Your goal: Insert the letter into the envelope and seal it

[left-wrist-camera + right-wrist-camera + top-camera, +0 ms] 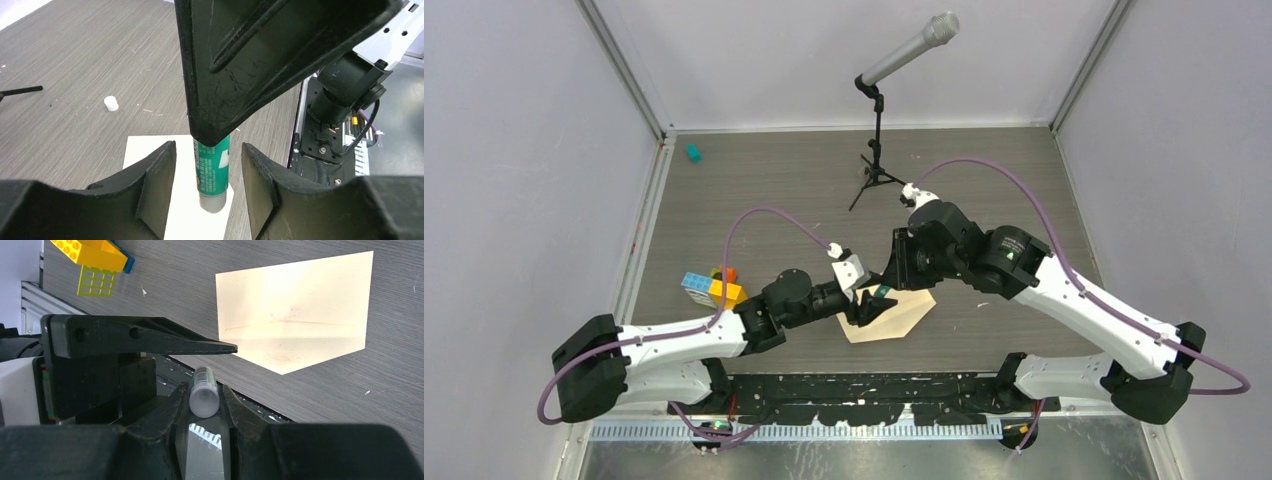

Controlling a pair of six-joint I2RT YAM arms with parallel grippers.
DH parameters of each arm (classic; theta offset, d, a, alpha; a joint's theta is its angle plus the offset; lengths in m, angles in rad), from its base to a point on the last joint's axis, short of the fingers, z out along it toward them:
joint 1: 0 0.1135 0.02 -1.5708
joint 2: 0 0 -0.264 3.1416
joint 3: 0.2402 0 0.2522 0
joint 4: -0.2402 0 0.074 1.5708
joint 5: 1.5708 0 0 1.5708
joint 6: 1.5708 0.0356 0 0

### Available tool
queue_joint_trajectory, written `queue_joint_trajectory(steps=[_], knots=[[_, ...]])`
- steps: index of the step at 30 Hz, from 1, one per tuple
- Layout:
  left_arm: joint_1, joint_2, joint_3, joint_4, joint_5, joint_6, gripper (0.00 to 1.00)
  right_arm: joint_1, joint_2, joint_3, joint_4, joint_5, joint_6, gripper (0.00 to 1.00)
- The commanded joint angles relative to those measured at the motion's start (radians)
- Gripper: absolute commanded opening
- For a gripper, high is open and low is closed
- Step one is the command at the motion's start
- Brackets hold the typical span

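Observation:
The left gripper is ready to close on the glue stick [882,291] [212,170], because its near finger reaches past the stick.
The tan envelope [902,316] lies flat on the table with its pointed flap open; it looks cream in the right wrist view [295,305] and washed-out white in the left wrist view [150,150]. The letter does not show as a separate sheet. My right gripper [204,390] is shut on the white end of a green glue stick [204,397]. The stick hangs over the envelope [214,172]. My left gripper [208,150] stands open, one finger on either side of the glue stick, touching neither side. Both grippers meet over the envelope's left part [874,300].
A microphone on a black tripod stand [879,150] is at the back centre. Coloured toy bricks [714,290] sit behind the left arm. A small teal object [692,152] lies far left. A small white cylinder [111,103] rests on the table. The black base rail [874,390] runs along the near edge.

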State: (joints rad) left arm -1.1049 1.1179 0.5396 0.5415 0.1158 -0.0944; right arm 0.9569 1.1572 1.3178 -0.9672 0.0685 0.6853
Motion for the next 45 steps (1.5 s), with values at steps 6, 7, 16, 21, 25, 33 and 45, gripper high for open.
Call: queue_joint_trajectory(steps=[6,7,16,21,25,33,45], knots=[[0.010,0.023,0.043,0.089,0.021,-0.005,0.49,0.013,0.016,0.050,0.022,0.002,-0.009,0.01],[0.012,0.026,0.043,0.095,0.022,-0.007,0.49,0.014,0.020,0.049,0.021,0.003,-0.010,0.01],[0.028,0.023,0.041,0.114,0.045,-0.021,0.44,0.017,0.029,0.042,0.028,0.013,-0.005,0.01],[0.031,0.029,0.039,0.118,0.059,-0.025,0.33,0.017,0.028,0.036,0.033,0.011,-0.001,0.01],[0.032,0.034,0.041,0.116,0.067,-0.027,0.04,0.017,0.028,0.031,0.036,0.013,0.001,0.01],[0.062,0.033,0.088,-0.086,-0.047,-0.105,0.00,0.012,-0.016,0.004,-0.019,0.178,0.060,0.55],[0.313,0.238,0.296,-0.625,-0.054,-0.286,0.00,-0.180,-0.196,-0.496,0.084,0.161,0.268,0.43]])
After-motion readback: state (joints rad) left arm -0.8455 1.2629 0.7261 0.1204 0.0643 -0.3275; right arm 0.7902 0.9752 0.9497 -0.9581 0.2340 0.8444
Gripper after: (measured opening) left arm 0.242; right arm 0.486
